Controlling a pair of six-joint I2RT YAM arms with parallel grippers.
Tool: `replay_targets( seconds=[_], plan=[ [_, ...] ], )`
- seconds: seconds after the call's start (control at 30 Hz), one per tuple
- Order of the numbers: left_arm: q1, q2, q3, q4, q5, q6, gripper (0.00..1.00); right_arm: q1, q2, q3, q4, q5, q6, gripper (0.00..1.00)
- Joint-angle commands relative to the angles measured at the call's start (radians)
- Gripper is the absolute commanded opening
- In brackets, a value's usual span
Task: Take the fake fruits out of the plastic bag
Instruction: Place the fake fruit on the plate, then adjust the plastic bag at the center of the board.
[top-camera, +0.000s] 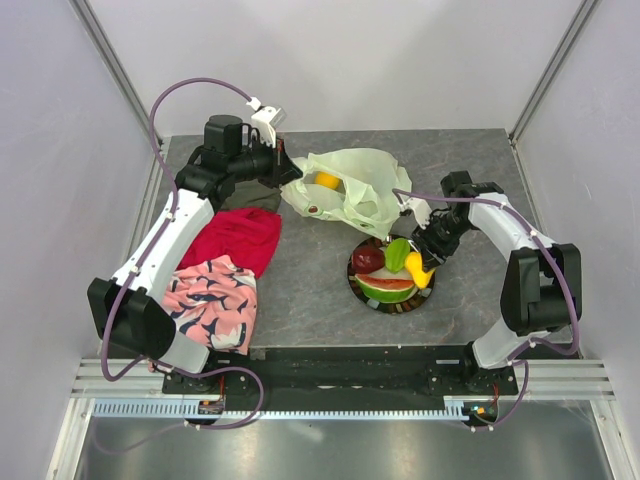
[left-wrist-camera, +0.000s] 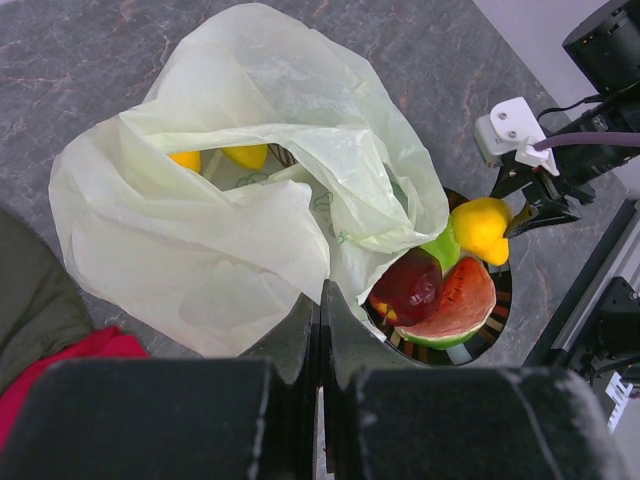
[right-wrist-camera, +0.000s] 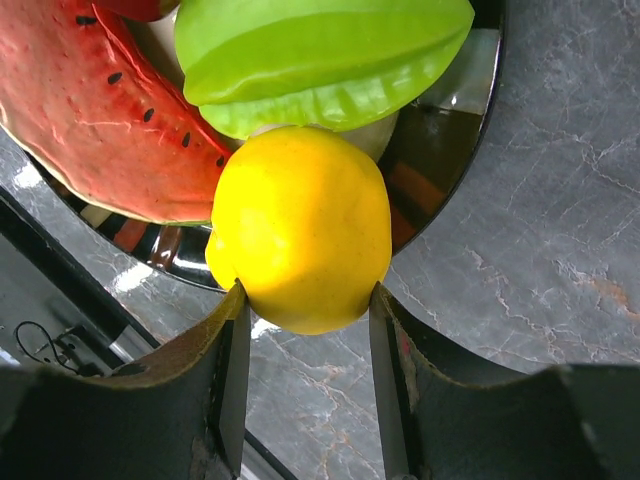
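The yellow pear sits over the rim of the plate against the green piece and would end on the plate, so my right gripper opens next.
The pale-green plastic bag lies crumpled at the back middle of the table. My left gripper is shut at its left edge, and in the left wrist view the film runs into the closed tips. A yellow lemon shows inside the bag. My right gripper is shut on the yellow pear at the right rim of the plate. On the plate lie a dark red apple, a watermelon slice and a green piece.
A red cloth and a pink patterned cloth lie at the left, under my left arm. Grey marbled tabletop lies between the cloths and the plate. White walls close in the back and both sides.
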Motion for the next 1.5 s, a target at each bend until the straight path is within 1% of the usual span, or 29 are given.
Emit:
replay_targets(
  seconds=[0.0,0.1,0.17,0.2,0.33,0.37,0.4,0.43,0.5,0.6,0.7,0.8,0.9,0.93,0.97,1.0,1.03,1.07,1.1,1.13,1.17,1.2,1.27,1.37,1.47],
  plan=[
    [-0.001,-0.023,-0.007,0.037,0.018,-0.009,0.02,-0.001,0.015,0.016,0.067,0.002,0.02,0.4],
    [-0.001,-0.01,-0.004,0.038,0.026,-0.016,0.02,-0.001,0.026,0.022,0.086,0.003,0.055,0.4],
    [-0.001,-0.004,0.003,0.04,0.037,-0.021,0.02,0.001,0.029,0.024,0.078,0.007,0.055,0.43],
    [-0.001,0.002,0.009,0.04,0.04,-0.027,0.02,0.001,0.029,0.022,0.073,0.019,0.054,0.5],
    [-0.001,0.013,0.014,0.043,0.057,-0.035,0.02,-0.001,-0.019,0.024,0.038,0.049,0.057,0.64],
    [-0.001,0.013,0.014,0.043,0.055,-0.035,0.02,-0.005,-0.032,0.053,0.023,0.045,0.061,0.76],
    [-0.001,0.014,0.013,0.043,0.055,-0.033,0.02,-0.008,-0.055,0.076,-0.017,0.018,0.073,0.98],
    [-0.001,0.014,0.011,0.044,0.055,-0.033,0.02,-0.008,-0.066,0.1,-0.038,0.004,0.078,0.98],
    [-0.001,0.013,0.0,0.044,0.058,-0.033,0.02,-0.008,-0.086,0.189,-0.106,-0.032,0.086,0.98],
    [-0.001,0.005,-0.026,0.043,0.063,-0.032,0.02,-0.008,-0.074,0.326,-0.158,-0.108,0.104,0.98],
    [0.0,0.0,-0.039,0.026,0.061,-0.01,0.02,-0.007,-0.031,0.447,-0.157,-0.202,0.156,0.98],
    [-0.001,-0.007,-0.038,0.004,0.055,0.013,0.01,0.007,0.024,0.533,-0.053,-0.269,0.274,0.98],
    [-0.001,-0.021,-0.052,-0.012,0.067,0.042,0.02,0.056,0.079,0.582,0.131,-0.317,0.376,0.98],
    [-0.001,-0.02,-0.053,-0.02,0.07,0.051,0.02,0.074,0.092,0.588,0.171,-0.331,0.394,0.96],
    [-0.001,-0.021,-0.055,-0.032,0.072,0.066,0.02,0.118,0.107,0.59,0.213,-0.329,0.432,0.94],
    [0.0,-0.023,-0.056,-0.049,0.07,0.074,0.02,0.143,0.139,0.591,0.283,-0.31,0.451,0.92],
    [-0.001,-0.027,-0.055,-0.06,0.077,0.08,0.02,0.166,0.159,0.594,0.309,-0.302,0.463,0.91],
    [-0.001,-0.03,-0.052,-0.066,0.08,0.089,0.02,0.204,0.179,0.602,0.334,-0.302,0.475,0.87],
    [0.0,-0.041,-0.044,-0.075,0.089,0.091,0.02,0.221,0.225,0.61,0.38,-0.294,0.524,0.84],
    [0.0,-0.049,-0.038,-0.092,0.104,0.092,0.02,0.237,0.249,0.637,0.394,-0.29,0.55,0.81],
    [-0.001,-0.055,-0.03,-0.1,0.11,0.092,0.02,0.258,0.272,0.653,0.409,-0.283,0.589,0.76],
    [-0.001,-0.064,-0.017,-0.106,0.118,0.12,0.02,0.268,0.317,0.668,0.437,-0.265,0.651,0.72],
    [-0.001,-0.084,-0.007,-0.117,0.132,0.135,0.02,0.291,0.351,0.694,0.466,-0.236,0.698,0.65],
    [-0.001,-0.087,0.011,-0.124,0.152,0.143,0.02,0.32,0.4,0.732,0.498,-0.173,0.716,0.58],
    [-0.001,-0.09,0.019,-0.128,0.187,0.139,0.02,0.34,0.455,0.788,0.509,-0.129,0.73,0.54]
  ],
)
